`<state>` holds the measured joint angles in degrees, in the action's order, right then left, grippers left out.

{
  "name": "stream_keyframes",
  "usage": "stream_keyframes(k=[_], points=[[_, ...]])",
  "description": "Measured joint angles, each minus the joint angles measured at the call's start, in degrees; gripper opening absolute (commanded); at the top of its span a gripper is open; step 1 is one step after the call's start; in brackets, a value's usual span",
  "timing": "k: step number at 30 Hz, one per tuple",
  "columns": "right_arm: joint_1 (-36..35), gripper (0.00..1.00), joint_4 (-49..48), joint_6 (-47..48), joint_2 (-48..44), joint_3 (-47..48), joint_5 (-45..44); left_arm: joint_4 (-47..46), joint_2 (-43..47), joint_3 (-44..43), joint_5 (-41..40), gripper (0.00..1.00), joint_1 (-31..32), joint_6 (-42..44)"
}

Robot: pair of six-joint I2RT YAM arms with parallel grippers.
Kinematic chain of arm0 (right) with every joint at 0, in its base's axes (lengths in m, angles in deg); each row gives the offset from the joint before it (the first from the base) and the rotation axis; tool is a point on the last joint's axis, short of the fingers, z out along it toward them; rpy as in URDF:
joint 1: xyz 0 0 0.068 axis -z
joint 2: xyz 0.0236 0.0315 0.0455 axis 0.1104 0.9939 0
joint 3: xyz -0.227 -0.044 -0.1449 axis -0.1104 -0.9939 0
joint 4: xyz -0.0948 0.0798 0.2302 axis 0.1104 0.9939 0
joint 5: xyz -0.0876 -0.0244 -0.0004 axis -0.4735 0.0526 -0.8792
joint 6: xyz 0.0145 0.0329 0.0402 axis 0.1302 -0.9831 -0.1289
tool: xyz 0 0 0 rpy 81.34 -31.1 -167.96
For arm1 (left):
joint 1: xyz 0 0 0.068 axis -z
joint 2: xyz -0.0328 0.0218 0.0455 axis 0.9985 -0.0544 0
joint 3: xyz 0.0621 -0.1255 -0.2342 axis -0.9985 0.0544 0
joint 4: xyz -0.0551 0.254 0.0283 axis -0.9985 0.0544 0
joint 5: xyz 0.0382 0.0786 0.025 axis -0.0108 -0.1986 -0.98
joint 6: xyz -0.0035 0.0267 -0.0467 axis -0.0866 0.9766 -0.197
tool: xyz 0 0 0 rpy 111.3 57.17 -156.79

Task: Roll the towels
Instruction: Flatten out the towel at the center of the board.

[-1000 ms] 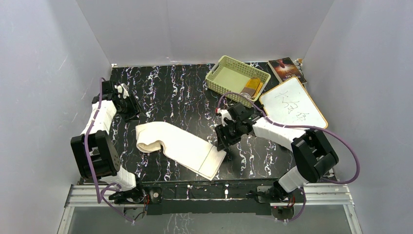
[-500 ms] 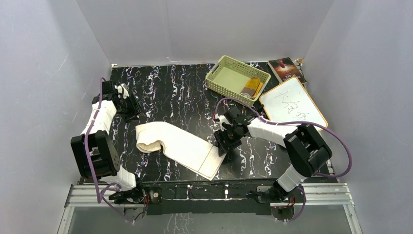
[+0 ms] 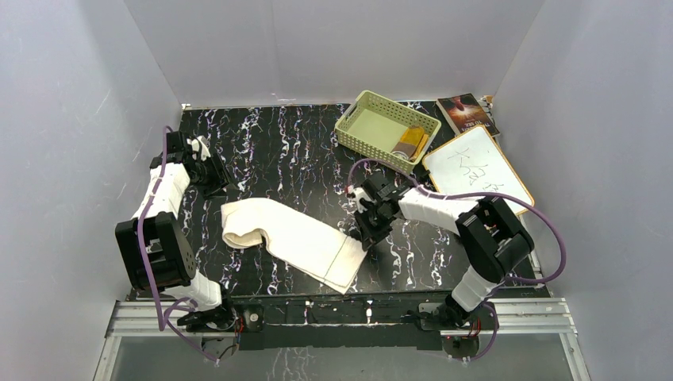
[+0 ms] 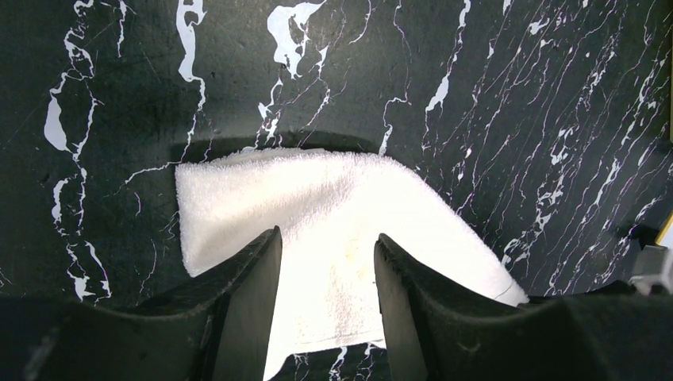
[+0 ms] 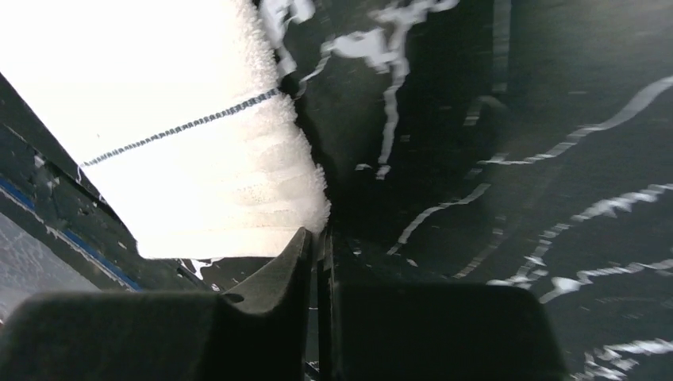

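Note:
The towel needs to lie straight for rolling. My left gripper should next grab the cream-white towel's folded end [image 3: 227, 209] [image 4: 200, 184], across from my right gripper.
The long cream-white towel [image 3: 301, 238] lies diagonally on the black marbled table, its left end folded over into a thick lump [image 3: 240, 230]. My right gripper [image 3: 365, 232] is down at the towel's right edge. In the right wrist view its jaws [image 5: 317, 232] are shut, and the fuzzy edge of the towel [image 5: 206, 159] runs into the seam at their tips. My left gripper [image 3: 213, 181] hovers at the back left, open, with nothing in it. In its own view the left gripper [image 4: 327, 234] frames the towel's end [image 4: 317, 198] below. The mustard-yellow and brown towel [image 3: 411, 143] lies in the basket.
A pale green basket [image 3: 367, 119] stands at the back right. Beside it lie a white board with orange rim [image 3: 476, 168] and a dark book [image 3: 467, 113]. White walls enclose the table on three sides.
My right gripper moved down to the towel's right edge and went from open to shut. The left arm and the towel's lie have not changed.

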<state>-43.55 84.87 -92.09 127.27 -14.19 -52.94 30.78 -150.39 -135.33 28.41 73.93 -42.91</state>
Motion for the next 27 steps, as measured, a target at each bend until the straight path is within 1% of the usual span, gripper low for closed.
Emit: stream_keyframes(k=[1,3,5,8,10,12,18,21,25,27], points=[[0.7,0.00,0.4,0.0,0.0,0.5,-0.4,0.0,-0.1,-0.1,0.0,0.46,0.0,0.0],[4.5,0.00,1.4,0.1,0.7,2.3,-1.0,0.1,-0.7,-0.8,0.0,0.46,0.0,0.0],[11.5,0.00,1.9,-0.2,2.4,5.4,-2.7,0.0,-2.2,-2.3,0.0,0.46,0.0,0.0],[20.4,0.00,2.1,-1.3,4.7,9.3,-8.2,-0.5,-4.4,-4.0,0.0,0.45,0.0,0.0],[23.3,0.00,2.6,-2.0,5.0,11.1,-12.5,-0.4,-5.7,-4.7,0.0,0.45,0.0,0.0],[24.2,0.00,3.3,-3.0,5.0,13.2,-16.8,-0.4,-6.6,-5.2,-0.2,0.45,0.0,0.1],[23.5,0.00,3.7,-4.2,5.0,16.0,-22.9,-0.6,-8.3,-5.7,-1.6,0.46,0.9,0.5],[23.6,0.00,4.0,-4.7,5.0,15.9,-24.3,-1.7,-9.5,-4.8,-2.4,0.47,3.3,0.5],[23.8,0.00,3.7,-5.0,5.0,15.1,-24.4,-3.0,-10.6,-0.2,-2.8,0.50,7.6,0.0],[23.8,0.00,3.7,-5.0,5.0,14.1,-24.3,-3.0,-10.9,1.7,-2.9,0.51,8.3,0.0]])
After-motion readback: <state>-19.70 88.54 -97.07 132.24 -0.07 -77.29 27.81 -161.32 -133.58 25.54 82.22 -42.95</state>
